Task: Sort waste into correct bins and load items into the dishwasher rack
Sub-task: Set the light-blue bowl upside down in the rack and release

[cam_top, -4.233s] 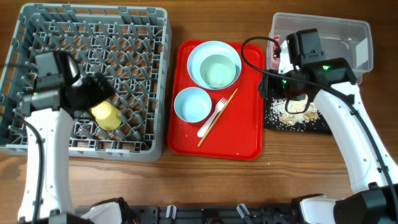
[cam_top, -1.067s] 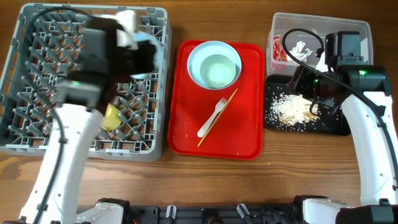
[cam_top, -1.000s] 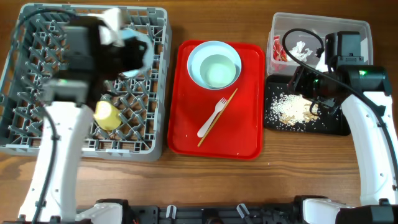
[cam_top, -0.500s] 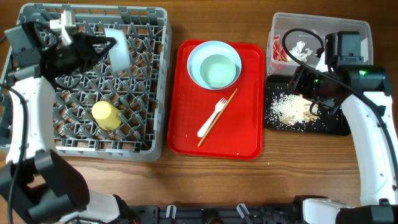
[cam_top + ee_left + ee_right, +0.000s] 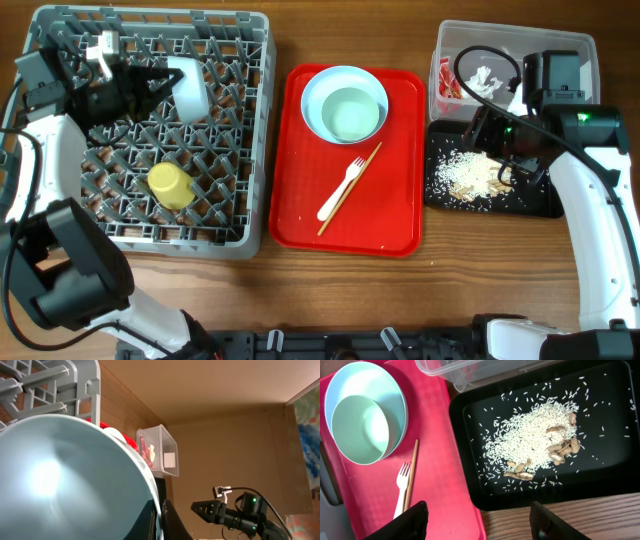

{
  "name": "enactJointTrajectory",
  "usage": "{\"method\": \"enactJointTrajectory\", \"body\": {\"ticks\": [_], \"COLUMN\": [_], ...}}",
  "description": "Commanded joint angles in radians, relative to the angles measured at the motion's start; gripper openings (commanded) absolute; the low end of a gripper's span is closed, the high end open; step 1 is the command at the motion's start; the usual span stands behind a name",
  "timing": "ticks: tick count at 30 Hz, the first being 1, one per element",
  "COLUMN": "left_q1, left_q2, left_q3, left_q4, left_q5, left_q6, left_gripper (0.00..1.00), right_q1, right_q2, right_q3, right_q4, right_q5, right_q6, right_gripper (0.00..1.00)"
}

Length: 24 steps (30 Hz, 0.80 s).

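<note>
The pale blue bowl is still hanging short of the pegs by the yellow cup, so I should lower it about 5 cm and move it about 5 cm to the left before my left gripper lets go.
A small pale blue bowl hangs on its edge above the pegs at the back of the grey dishwasher rack. My left gripper is shut on its rim, and the bowl fills the lower left of the left wrist view. A yellow cup sits upside down in the rack. On the red tray a pale green bowl rests inside a wider pale blue one, with a white fork and chopstick beside them. My right gripper hangs open above the black tray of rice scraps.
The clear tub at the back right holds a red-and-white wrapper and a white tissue. The black tray lies just in front of it. Bare wooden table runs along the front edge.
My left arm swung from over the rack's middle out to its left, and the blue bowl it carries now hangs on edge over the rack's back. The right arm has moved a little to the right.
</note>
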Motion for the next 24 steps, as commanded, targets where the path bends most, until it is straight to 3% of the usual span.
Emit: {"method": "enactJointTrajectory", "body": {"ticks": [1,14,17,22,24], "left_q1": [0.009,0.071,0.098,0.167,0.192], "left_q2": [0.027,0.113,0.113,0.113,0.113], "left_q3": [0.016,0.013,0.013,0.013,0.013], "left_q4": [0.024,-0.003,-0.035,-0.118,-0.135], "left_q5": [0.038,0.031,-0.029,-0.108,-0.108], "left_q6": [0.016,0.017,0.017,0.024,0.024], "left_gripper": [0.04,0.04,0.05,0.17,0.28], "right_q1": [-0.002,-0.002,-0.002,-0.002,-0.002], "right_q2": [-0.012,-0.012,-0.012,-0.012,-0.012], "right_q3": [0.011,0.011,0.012,0.012,0.012], "right_q4": [0.001,-0.001,-0.001,-0.001,-0.001], "right_q5": [0.014,0.014,0.014,0.014,0.014], "right_q6": [0.011,0.011,0.011,0.011,0.011], "right_gripper": [0.65,0.65,0.65,0.65,0.65]}}
